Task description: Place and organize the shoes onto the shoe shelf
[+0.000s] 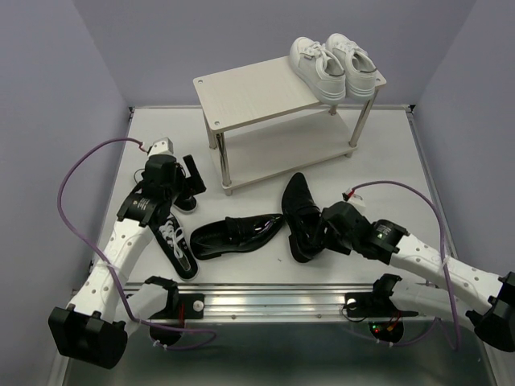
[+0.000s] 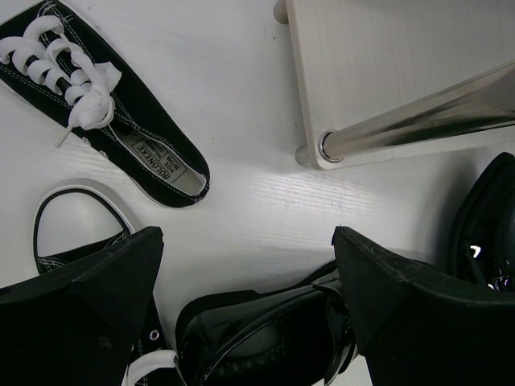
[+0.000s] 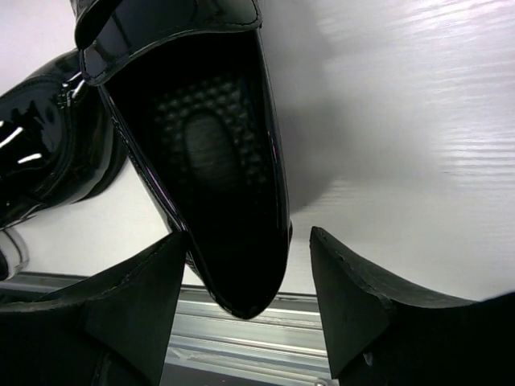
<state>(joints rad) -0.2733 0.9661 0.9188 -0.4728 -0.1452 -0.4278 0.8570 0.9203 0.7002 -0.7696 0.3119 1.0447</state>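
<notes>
My fingers are both short of the loafer's opening, so it isn't time to close yet. My right gripper has to move down before it closes on the heel rim [image 1: 305, 251] [image 3: 247, 299].
The shoe shelf [image 1: 257, 95] stands at the back, with the two white sneakers [image 1: 334, 66] on the right of its top board. Two glossy black loafers lie on the table: one [image 1: 237, 233] upright on its sole, one [image 1: 299, 215] to its right. My right gripper [image 1: 324, 231] is open and straddles the heel of the right loafer [image 3: 209, 153] without closing on it. One black canvas sneaker [image 1: 179, 245] lies near the left arm; the other [image 1: 187, 201] is partly hidden under my left gripper [image 1: 181, 183], which is open and empty above the table [image 2: 249, 273].
The left wrist view shows the shelf's lower board [image 2: 386, 72] and a silver leg [image 2: 418, 121], a canvas sneaker [image 2: 105, 104] and the left loafer [image 2: 265, 338]. A metal rail [image 1: 273, 304] runs along the table's near edge. Purple walls surround the table.
</notes>
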